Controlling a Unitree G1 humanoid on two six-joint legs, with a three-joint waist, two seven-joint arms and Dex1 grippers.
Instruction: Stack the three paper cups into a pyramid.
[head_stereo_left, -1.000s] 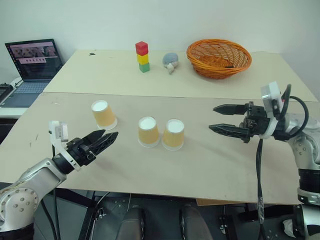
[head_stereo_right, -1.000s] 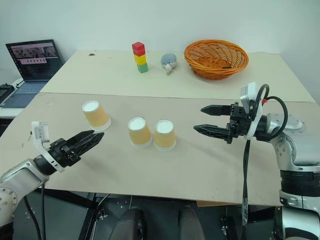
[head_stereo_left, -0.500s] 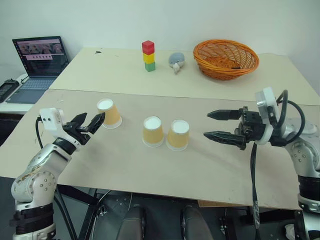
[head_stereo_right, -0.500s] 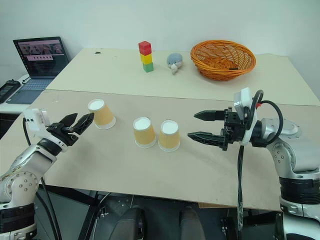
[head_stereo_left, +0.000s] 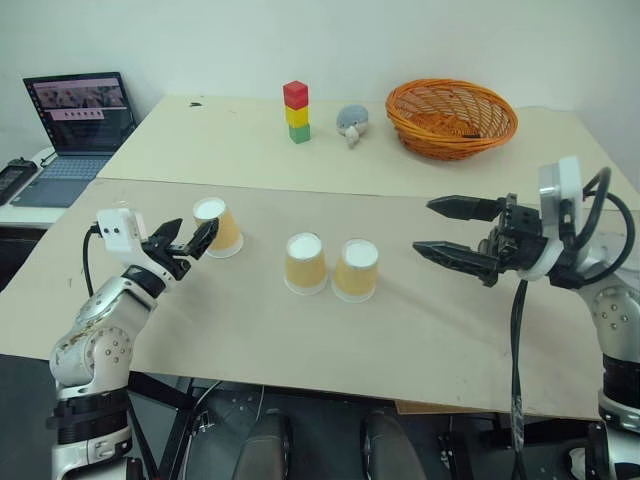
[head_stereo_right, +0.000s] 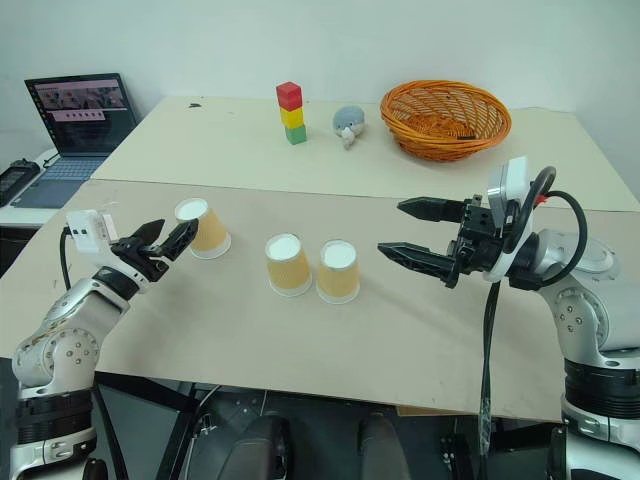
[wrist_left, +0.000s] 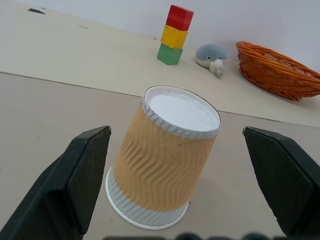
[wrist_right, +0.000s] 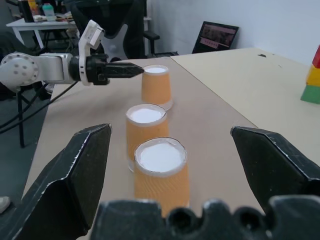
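Observation:
I need to move my left gripper toward the lone cup before closing, as the fingers are short of the lone cup's ribbed side and would miss now.
Three tan-orange paper cups stand upside down on the near table. One cup stands apart at the left; two more, a middle cup and a right cup, stand side by side at the centre. My left gripper is open just left of the lone cup, its fingers either side of it, not touching. My right gripper is open, hovering right of the pair. No pyramid stands; all the cups rest on the table.
On the far table stand a red-yellow-green block tower, a small grey plush toy and an orange wicker basket. A laptop sits on a side desk at the far left.
My left gripper has swung forward from the near table edge to the lone left cup. The right gripper has barely shifted. The head camera has shifted slightly.

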